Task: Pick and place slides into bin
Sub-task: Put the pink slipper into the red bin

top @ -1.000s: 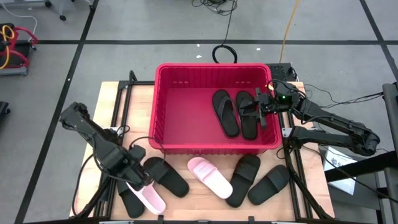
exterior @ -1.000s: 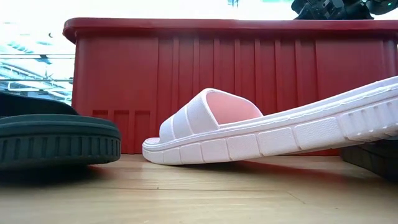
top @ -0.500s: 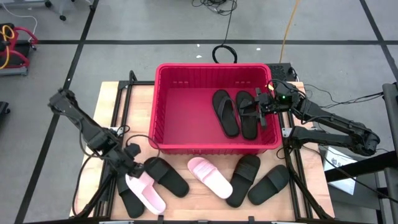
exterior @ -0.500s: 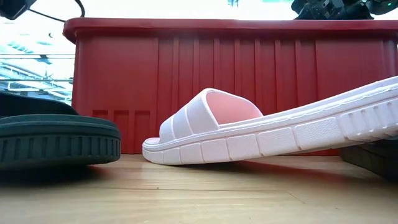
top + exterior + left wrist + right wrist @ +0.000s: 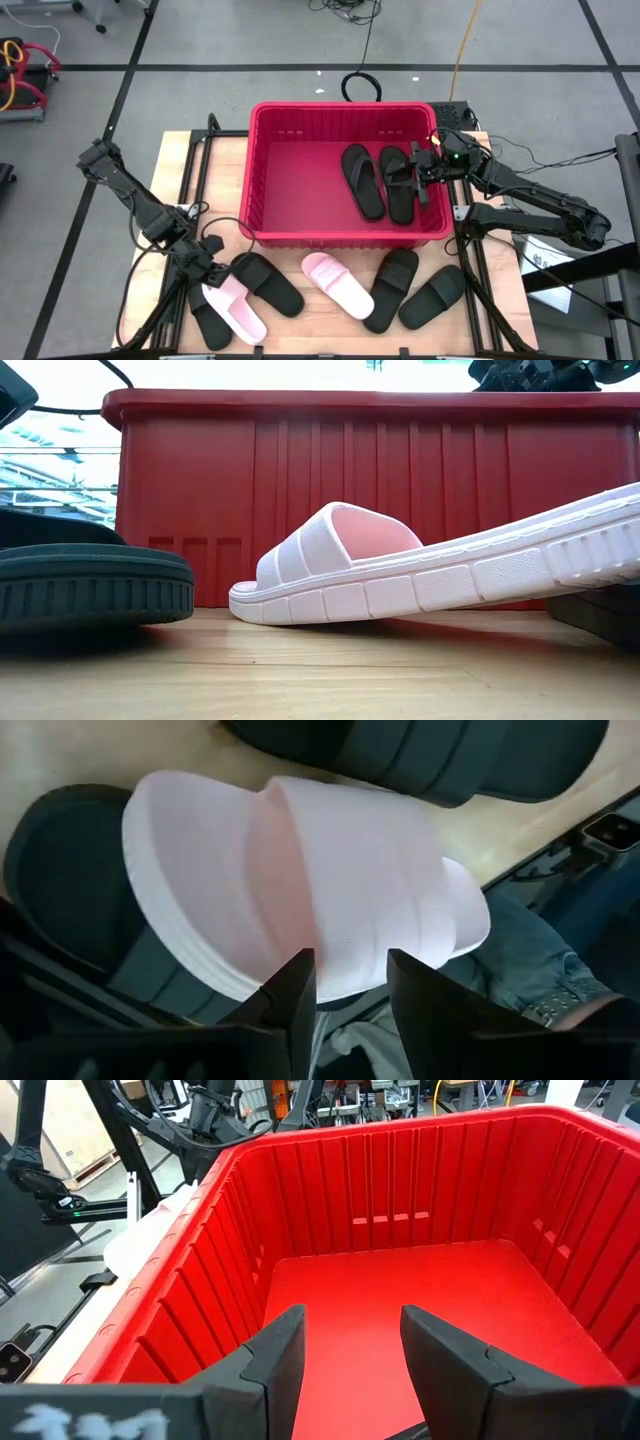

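Observation:
I should fill the red bin, so next my left gripper should grab the pink slide by its strap's edge (image 5: 230,299) (image 5: 314,920).
Two black slides (image 5: 362,180) (image 5: 399,185) lie in the red bin (image 5: 300,115). On the table in front of it lie several more. One pink slide (image 5: 232,308) rests partly on a black one (image 5: 207,325). Beside them are a black slide (image 5: 268,283), a second pink slide (image 5: 338,284) and two black ones (image 5: 392,285) (image 5: 432,296). My left gripper (image 5: 205,263) is open and empty, just above the left pink slide (image 5: 300,880). My right gripper (image 5: 420,170) is open and empty over the bin's right part (image 5: 400,1280).
The bin (image 5: 370,500) fills the table's far middle, with its left half bare. Metal frame rails (image 5: 190,160) run along both sides of the table. A leg in jeans (image 5: 530,970) shows past the table's near edge in the left wrist view.
My left gripper has drawn back from the left pink slide, up and toward the table's far left, and its elbow has swung out to the left. The slide lies where it was. The right arm has kept still.

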Tool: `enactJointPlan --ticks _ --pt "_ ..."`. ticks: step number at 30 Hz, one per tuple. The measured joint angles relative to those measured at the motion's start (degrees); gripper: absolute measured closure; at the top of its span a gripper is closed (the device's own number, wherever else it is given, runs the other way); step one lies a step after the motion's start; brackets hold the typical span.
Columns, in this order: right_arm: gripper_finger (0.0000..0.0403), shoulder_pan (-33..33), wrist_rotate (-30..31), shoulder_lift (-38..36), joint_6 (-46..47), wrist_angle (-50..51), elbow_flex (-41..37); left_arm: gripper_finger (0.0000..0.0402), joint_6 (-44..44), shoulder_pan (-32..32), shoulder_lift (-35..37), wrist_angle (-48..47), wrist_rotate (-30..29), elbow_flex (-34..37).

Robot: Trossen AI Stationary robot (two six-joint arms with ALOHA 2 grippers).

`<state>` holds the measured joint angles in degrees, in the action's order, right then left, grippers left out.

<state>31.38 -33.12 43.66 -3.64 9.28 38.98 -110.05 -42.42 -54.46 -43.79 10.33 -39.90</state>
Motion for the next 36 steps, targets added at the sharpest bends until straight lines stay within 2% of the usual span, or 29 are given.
enactJointPlan --ticks 7,15,26,36 --pt "0.0248 -0.01 0.02 0.0 0.0 0.0 0.0 0.0282 0.13 -0.11 0.0 -2.47 0.63 0.0" --pt "0.0248 0.0 0.02 0.0 0.0 0.0 0.0 0.0282 -0.75 -0.11 0.0 2.11 0.0 0.02" --pt "0.0248 0.0 0.02 0.0 0.0 0.0 0.0 0.0282 -1.37 -0.11 -0.96 1.88 -0.14 0.26" --pt "0.0248 0.01 0.04 0.0 -0.01 0.02 0.0 0.0282 -1.66 0.09 -1.49 11.12 0.45 3.91"
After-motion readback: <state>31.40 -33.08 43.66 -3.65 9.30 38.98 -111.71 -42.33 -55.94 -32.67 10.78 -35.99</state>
